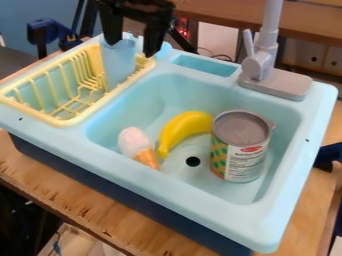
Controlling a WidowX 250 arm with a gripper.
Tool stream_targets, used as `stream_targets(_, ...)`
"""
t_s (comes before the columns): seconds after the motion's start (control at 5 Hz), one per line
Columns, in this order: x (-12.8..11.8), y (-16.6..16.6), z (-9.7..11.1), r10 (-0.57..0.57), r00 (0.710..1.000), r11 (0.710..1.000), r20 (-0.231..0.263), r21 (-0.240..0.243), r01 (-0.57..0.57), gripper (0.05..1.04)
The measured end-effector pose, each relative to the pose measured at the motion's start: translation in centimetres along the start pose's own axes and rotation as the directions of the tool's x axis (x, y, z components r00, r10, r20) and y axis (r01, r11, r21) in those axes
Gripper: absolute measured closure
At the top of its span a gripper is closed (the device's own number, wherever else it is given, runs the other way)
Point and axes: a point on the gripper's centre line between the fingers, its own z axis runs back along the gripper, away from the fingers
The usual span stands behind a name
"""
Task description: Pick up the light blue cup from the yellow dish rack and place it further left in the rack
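Observation:
I should grab the light blue cup (119, 65) by its rim next with my gripper. Then I can move the cup along the yellow drying rack.
The black gripper (133, 49) hangs at the top left of the camera view, over the far end of the yellow drying rack (80, 117). Its two fingers stand wide apart, so it is open. Nearest to it is a light blue cup (119, 65), upright in the rack. The left fingertip overlaps the cup's rim, and whether it touches or is inside I cannot tell. The other finger is right of the cup. In the sink basin lie a yellow banana (182, 129) and a toy ice cream cone (135, 142). A can (239, 146) stands upright beside the banana.
The light blue sink (287, 220) rests on a wooden table (87, 205). A grey faucet (260, 62) rises at the back right edge, beside a small recessed compartment (204, 65). Blue clamps (47, 32) grip the table at the upper left and right.

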Motion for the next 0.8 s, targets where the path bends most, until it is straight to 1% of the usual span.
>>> stream_targets(0.2,0.6,0.6,-0.6,0.022,1.000,1.000,-0.012,-0.001,-0.022,0.075)
stream_targets(0.4,1.1,0.8,-0.8,0.033,0.999,0.999,0.015,-0.008,-0.033,0.075)
stream_targets(0.6,1.4,0.5,-1.5,0.034,0.999,0.999,0.009,-0.025,-0.033,0.130)
stream_targets(0.8,1.4,1.0,-1.8,0.061,0.998,0.998,0.006,-0.035,-0.061,0.381)
